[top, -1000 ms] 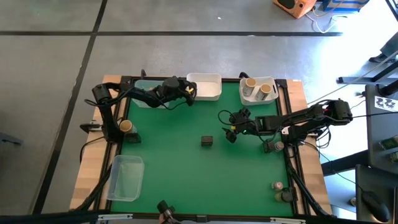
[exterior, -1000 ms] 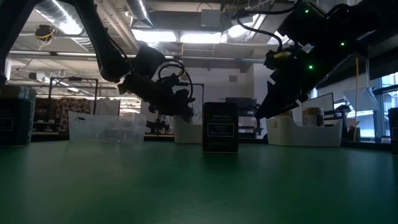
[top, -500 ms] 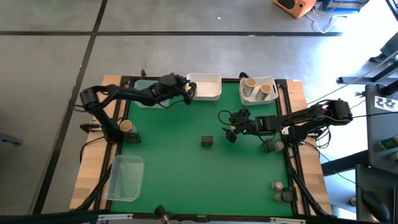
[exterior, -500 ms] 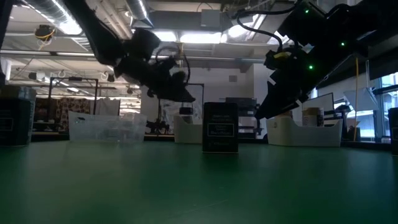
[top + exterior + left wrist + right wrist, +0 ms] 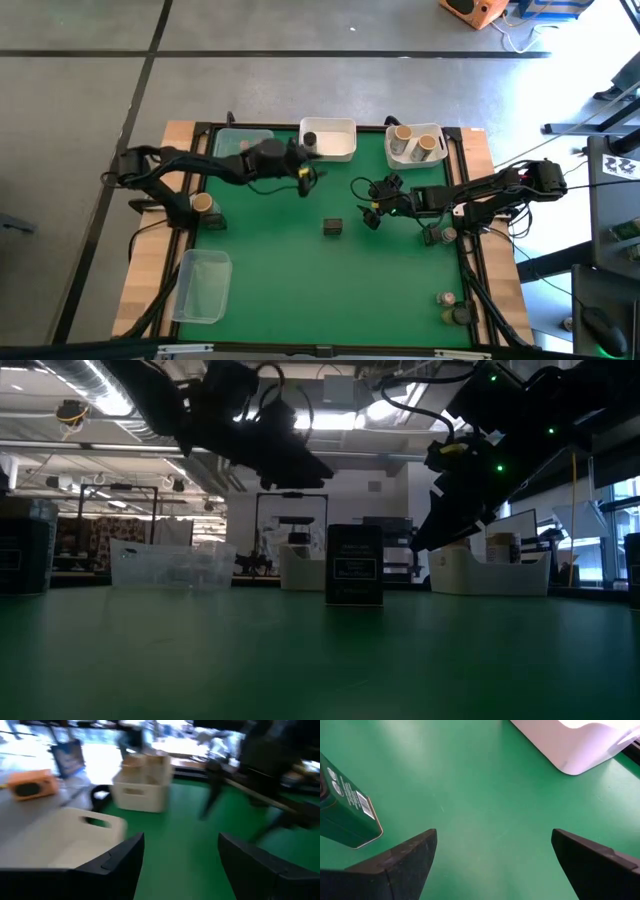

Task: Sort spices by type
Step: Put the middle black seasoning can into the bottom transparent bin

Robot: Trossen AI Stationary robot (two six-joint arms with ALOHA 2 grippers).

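Note:
My left gripper grips the dark blocky spice by its black cap [image 5: 332, 226] next, to sort the spice into the clear tub [image 5: 203, 286].
My left gripper [image 5: 306, 172] [image 5: 180, 865] hangs open and empty above the mat, just on the near side of the white tub [image 5: 338, 146]. A dark cylinder spice [image 5: 310, 139] stands in that tub's left end. A dark blocky spice [image 5: 333, 227] [image 5: 354, 565] stands upright mid-table. My right gripper [image 5: 372, 212] [image 5: 492, 860] waits open to its right, above the mat, nothing between the fingers. Two tan-lidded jars [image 5: 415, 143] stand in the far right tub [image 5: 437, 160]. One tan-lidded jar [image 5: 203, 203] rests at the left edge.
A clear tub [image 5: 243, 140] sits at the far left and another [image 5: 203, 285] at the near left. More small jars stand by the right edge [image 5: 440, 235] and near the right front corner [image 5: 453, 306]. Green mat [image 5: 280, 260] lies open around the blocky spice.
My left gripper has drawn back from over the white tub's left end toward the table's near edge, rising and tipping closer to level. The dark cylinder it had been covering now shows standing in the tub. My right arm has kept still.

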